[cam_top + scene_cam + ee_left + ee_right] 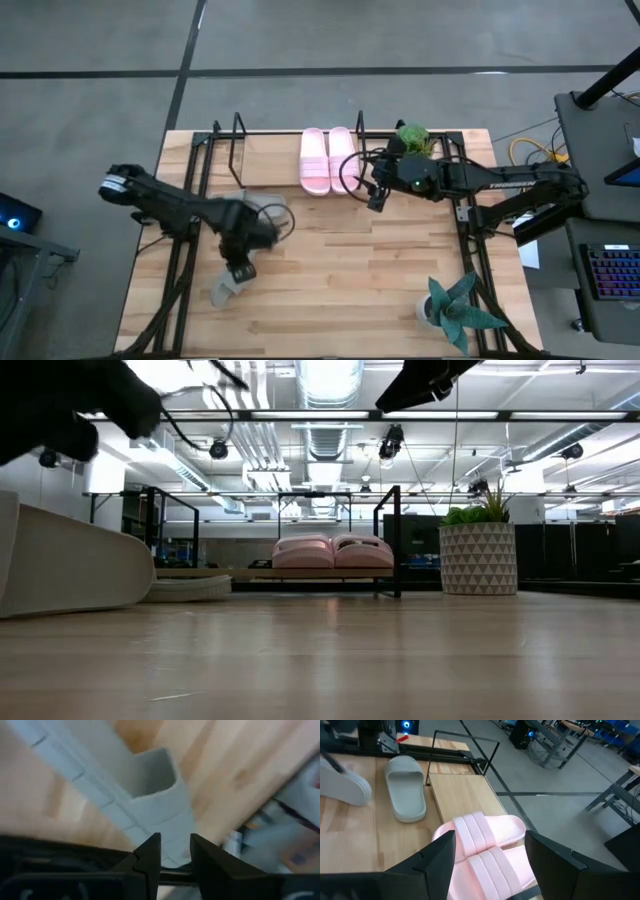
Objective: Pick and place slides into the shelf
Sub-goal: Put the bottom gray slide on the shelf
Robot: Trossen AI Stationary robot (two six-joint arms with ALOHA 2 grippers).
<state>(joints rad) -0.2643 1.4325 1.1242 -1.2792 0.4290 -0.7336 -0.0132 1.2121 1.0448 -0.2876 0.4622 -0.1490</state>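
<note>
My left gripper should open wider before it takes hold of the grey-green slide. The slide is resting on the table, and my left fingers are still empty and close together.
The shelf stands along the table's far edge. The pale pink pair sits side by side on its right part and also shows in the low view. My right gripper is open and hovers above the pink pair's near ends, touching nothing. My left gripper is empty, its fingers close together, above one grey-green slide, at the table's middle left. The other grey-green slide lies sole down on the table in front of the shelf, partly under my left arm. My left gripper has nothing between its two fingers and is moving above the nearer grey-green slide. The slide rests below the fingers. The low view shows it on the table.
A potted plant stands just right of the shelf, and another stands at the near right. Black frame rails run along the table's left and right sides. Bare board shows on the shelf's left half.
</note>
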